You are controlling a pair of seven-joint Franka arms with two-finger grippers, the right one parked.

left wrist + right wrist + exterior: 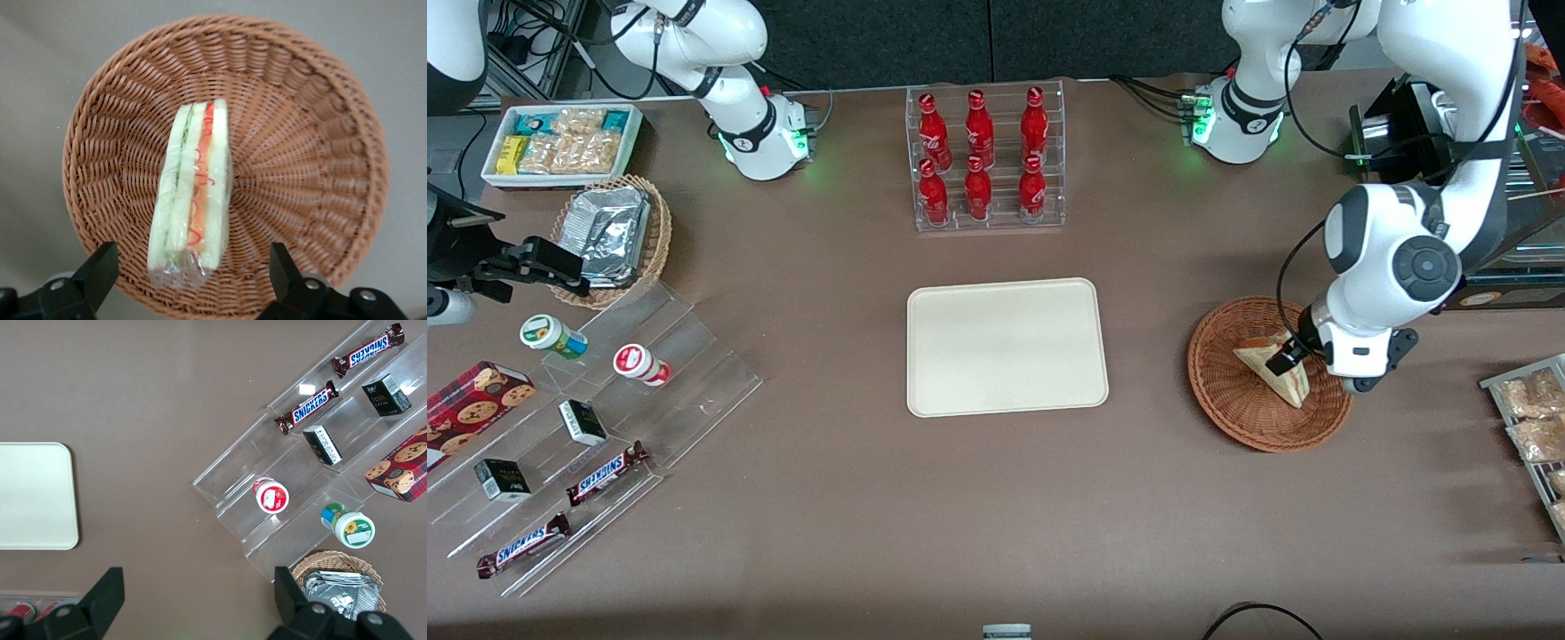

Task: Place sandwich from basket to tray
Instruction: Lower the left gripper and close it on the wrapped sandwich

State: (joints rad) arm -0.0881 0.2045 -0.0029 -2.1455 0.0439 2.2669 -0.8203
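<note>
Next, my left gripper picks up the sandwich by its wrapped end (181, 267) for the tray.
The sandwich (1272, 369), a wrapped wedge of pale bread with red and green filling, lies in the reddish-brown wicker basket (1218, 391) toward the working arm's end of the table. In the left wrist view the sandwich (193, 193) lies on edge in the basket (320, 160). My left gripper (1291, 358) hovers just above the sandwich. It is open, with its fingers (100, 267) well apart on either side of the sandwich's wrapped end, not touching it. The cream tray (1007, 347) lies empty at the table's middle.
A clear rack of red bottles (985, 160) stands farther from the front camera than the tray. A wire rack of snack packets (1534, 427) lies at the working arm's table edge. Acrylic steps with snacks (569, 436), a tan basket of foil packets (614, 236) and a white bin (560, 142) lie toward the parked arm's end.
</note>
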